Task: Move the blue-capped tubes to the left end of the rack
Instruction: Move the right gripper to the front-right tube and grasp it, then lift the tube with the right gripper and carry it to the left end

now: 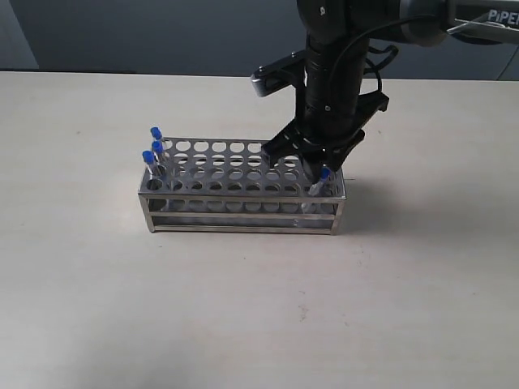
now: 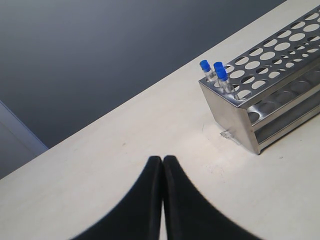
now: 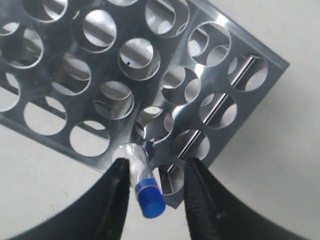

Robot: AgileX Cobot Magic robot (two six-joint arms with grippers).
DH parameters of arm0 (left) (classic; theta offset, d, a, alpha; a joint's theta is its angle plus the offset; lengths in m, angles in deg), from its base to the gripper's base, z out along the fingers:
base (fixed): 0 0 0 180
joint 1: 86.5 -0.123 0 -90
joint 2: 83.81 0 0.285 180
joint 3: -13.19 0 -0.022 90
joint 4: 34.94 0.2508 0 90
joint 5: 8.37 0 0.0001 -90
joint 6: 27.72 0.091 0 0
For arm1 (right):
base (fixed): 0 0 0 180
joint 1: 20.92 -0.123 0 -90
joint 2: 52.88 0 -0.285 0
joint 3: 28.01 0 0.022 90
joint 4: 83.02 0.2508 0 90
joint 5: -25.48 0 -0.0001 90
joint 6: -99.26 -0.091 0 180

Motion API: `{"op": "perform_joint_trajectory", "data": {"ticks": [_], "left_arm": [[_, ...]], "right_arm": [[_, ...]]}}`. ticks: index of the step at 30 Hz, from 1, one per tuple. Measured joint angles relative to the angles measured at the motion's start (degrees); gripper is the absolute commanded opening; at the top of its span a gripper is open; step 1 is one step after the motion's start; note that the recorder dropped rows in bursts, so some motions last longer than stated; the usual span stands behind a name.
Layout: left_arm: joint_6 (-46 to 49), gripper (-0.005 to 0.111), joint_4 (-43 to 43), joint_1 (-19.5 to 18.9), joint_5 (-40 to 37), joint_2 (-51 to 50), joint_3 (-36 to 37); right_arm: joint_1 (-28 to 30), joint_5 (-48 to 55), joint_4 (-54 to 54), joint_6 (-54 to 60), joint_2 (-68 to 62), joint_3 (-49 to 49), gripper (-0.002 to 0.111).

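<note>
The blue cap [image 1: 325, 173] [image 3: 150, 200] sits between the right gripper's fingers, level with them, so it is now time to close my right gripper on the tube.
The steel rack [image 1: 243, 185] stands mid-table. Three blue-capped tubes [image 1: 154, 146] stand in holes at its left end, and the left wrist view shows the same tubes [image 2: 218, 72] at the rack's [image 2: 280, 70] near corner. A fourth blue-capped tube [image 1: 323, 178] leans in a front hole at the right end. My right gripper [image 1: 321, 167] hangs open over it. In the right wrist view that tube [image 3: 148, 192] lies between the two fingers, close to one finger [image 3: 117, 200], with a gap to the other. My left gripper [image 2: 163, 160] is shut on nothing, above bare table short of the rack.
The pale table [image 1: 259, 308] spreads around the rack on all sides. A dark wall [image 1: 162, 32] runs behind the table's far edge. Most of the rack's holes [image 3: 137, 55] hold nothing.
</note>
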Motion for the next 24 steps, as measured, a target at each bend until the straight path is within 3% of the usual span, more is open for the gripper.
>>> {"op": "perform_joint_trajectory", "data": {"ticks": [6,24], "left_arm": [[0.0,0.001,0.0,0.0,0.0,0.0,0.0],[0.0,0.001,0.0,0.0,0.0,0.0,0.0]], "right_arm": [[0.0,-0.1,1.3,0.0,-0.59,0.0,-0.001],[0.0,-0.03,1.37,0.2,6.5,-0.03,0.0]]}}
